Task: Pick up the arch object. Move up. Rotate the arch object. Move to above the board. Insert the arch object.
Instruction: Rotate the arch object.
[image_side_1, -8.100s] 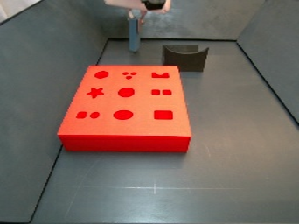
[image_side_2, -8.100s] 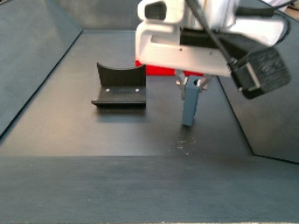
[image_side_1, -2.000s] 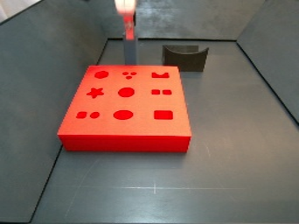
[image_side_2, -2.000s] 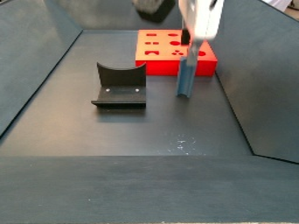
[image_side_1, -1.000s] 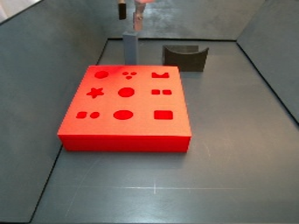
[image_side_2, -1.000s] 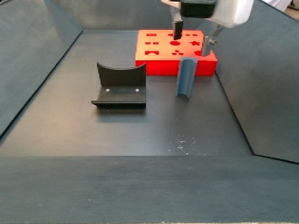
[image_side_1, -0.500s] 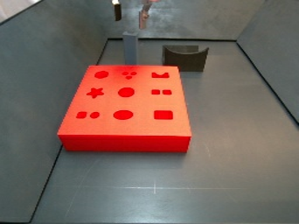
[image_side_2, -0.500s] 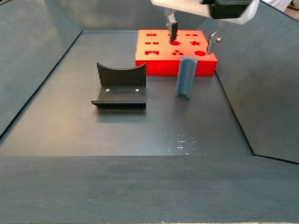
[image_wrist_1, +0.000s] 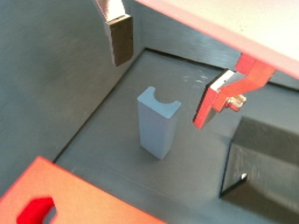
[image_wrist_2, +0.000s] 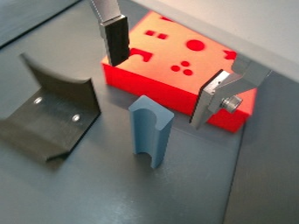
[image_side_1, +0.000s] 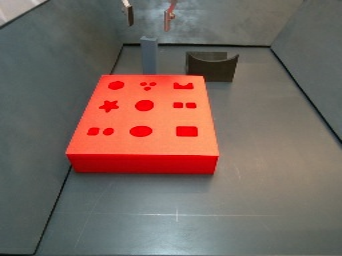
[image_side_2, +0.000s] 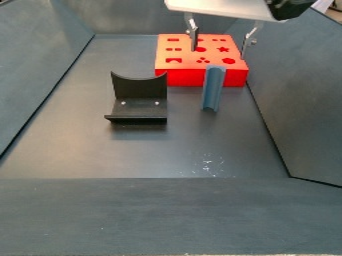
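My gripper grabs the arch object by its long sides next, so its lower end stays free to enter the board (image_side_1: 144, 120) (image_wrist_1: 87, 199).
The arch object (image_side_1: 147, 52) (image_side_2: 211, 90) is a slim grey-blue slab with a curved notch in its top end. It stands upright on the dark floor by itself, close to one edge of the red board (image_side_1: 144, 120) (image_side_2: 201, 58). Both wrist views look down on the arch object (image_wrist_1: 156, 122) (image_wrist_2: 149, 131). My gripper (image_side_1: 148, 13) (image_side_2: 221, 30) hangs open well above it, fingers (image_wrist_1: 121, 39) (image_wrist_2: 114, 39) spread wide and holding nothing. The board's top (image_wrist_2: 176, 52) shows shaped cut-outs.
The dark fixture (image_side_1: 211, 64) (image_side_2: 135, 98) (image_wrist_2: 52, 105) stands on the floor a short way from the arch object. Grey sloping walls (image_side_1: 80, 40) enclose the floor on all sides.
The gripper held the arch object earlier, has let it go and has turned at about the same height over the last second. The arch object stays standing by the board.
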